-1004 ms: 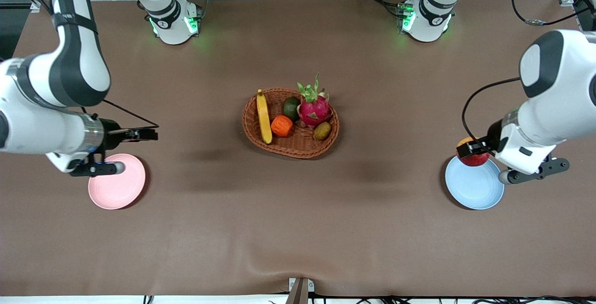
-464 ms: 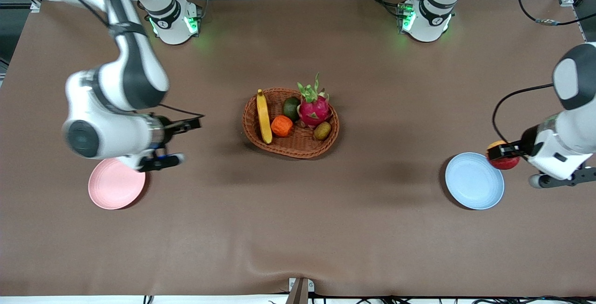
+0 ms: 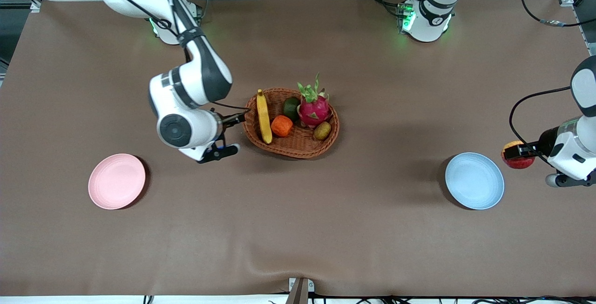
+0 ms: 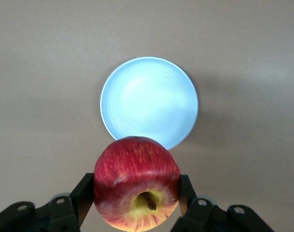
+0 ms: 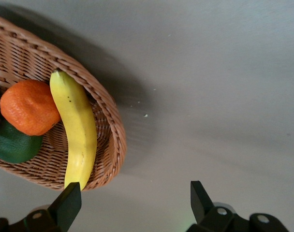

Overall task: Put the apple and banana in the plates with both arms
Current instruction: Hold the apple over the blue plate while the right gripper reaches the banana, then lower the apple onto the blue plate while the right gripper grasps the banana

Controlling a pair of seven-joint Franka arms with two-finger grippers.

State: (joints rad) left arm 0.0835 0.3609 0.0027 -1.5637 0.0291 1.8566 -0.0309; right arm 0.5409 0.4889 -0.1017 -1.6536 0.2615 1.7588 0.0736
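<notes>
My right gripper takes hold of the banana by its middle [image 3: 263, 118] next, to keep both its ends free for laying it in the pink plate [image 3: 117, 181].
My left gripper [image 3: 517, 151] is shut on the red apple [image 3: 518, 158], held above the bare table beside the light blue plate [image 3: 474, 180], toward the left arm's end. In the left wrist view the apple [image 4: 136, 182] sits between the fingers with the blue plate [image 4: 149, 101] past it. My right gripper [image 3: 238, 118] is open and empty, just beside the basket's rim near the yellow banana [image 3: 264, 117]. In the right wrist view the banana [image 5: 78, 127] lies along the basket's edge by one fingertip [image 5: 68, 202]. The pink plate [image 3: 117, 181] lies bare toward the right arm's end.
The brown wicker basket [image 3: 298, 145] at mid-table also holds an orange fruit [image 3: 281, 125], a green fruit [image 3: 291, 108], a pink dragon fruit [image 3: 314, 108] and a brownish kiwi [image 3: 322, 130]. The arm bases stand along the table's edge farthest from the front camera.
My right arm has swung from over the pink plate to the basket's edge. My left gripper has carried the apple from over the blue plate's rim out past it, toward the left arm's end.
</notes>
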